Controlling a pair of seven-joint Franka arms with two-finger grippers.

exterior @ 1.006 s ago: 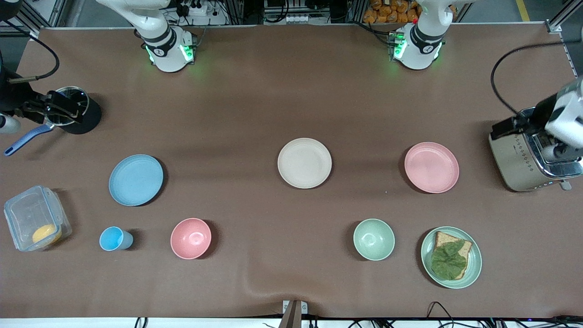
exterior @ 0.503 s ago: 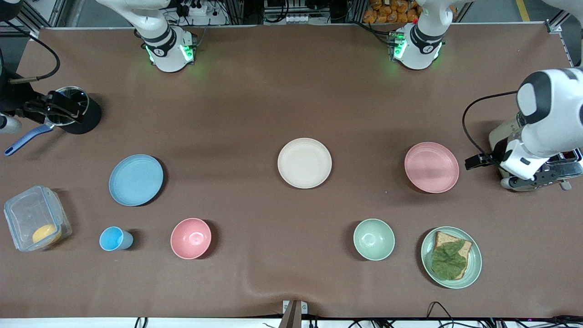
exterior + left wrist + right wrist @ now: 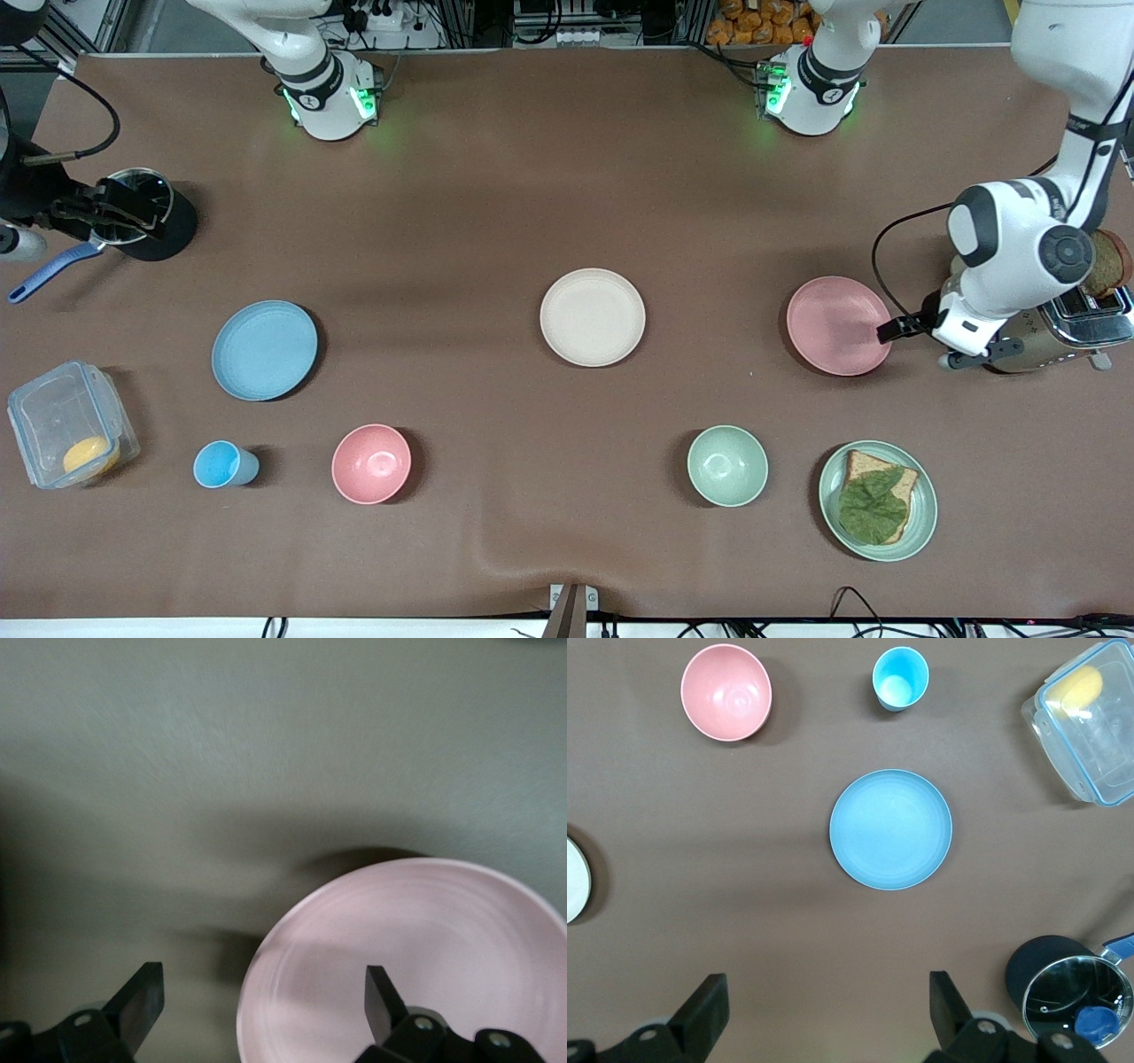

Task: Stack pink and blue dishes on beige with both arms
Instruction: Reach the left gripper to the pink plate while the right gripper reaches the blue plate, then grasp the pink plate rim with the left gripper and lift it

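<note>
The pale pink plate should be stacked on the cream-beige plate [image 3: 592, 317], so the robot's left gripper will grab the pale pink plate by its rim [image 3: 889, 315] next.
The cream-beige plate [image 3: 592, 317] lies mid-table. The pale pink plate [image 3: 839, 325] lies beside it toward the left arm's end, the light blue plate [image 3: 264, 349] toward the right arm's end. My left gripper [image 3: 964, 354] hovers low between the pink plate and the toaster. In the left wrist view it [image 3: 261, 1001] is open, with the pink plate's [image 3: 416, 966] rim between its fingers. My right gripper [image 3: 120, 213] waits high near the pot, open [image 3: 824, 1010] and empty. The blue plate [image 3: 891, 828] shows below it in the right wrist view.
A toaster [image 3: 1054, 332] stands at the left arm's end. A green plate with bread and leaf [image 3: 917, 523], a green bowl [image 3: 727, 465], a pink bowl [image 3: 371, 463] and a blue cup [image 3: 221, 464] lie nearer the camera. A clear box [image 3: 66, 421] and a black pot [image 3: 155, 221] are at the right arm's end.
The left arm has swung from over the toaster down toward the pink plate's edge. The right arm and all dishes have stayed put.
</note>
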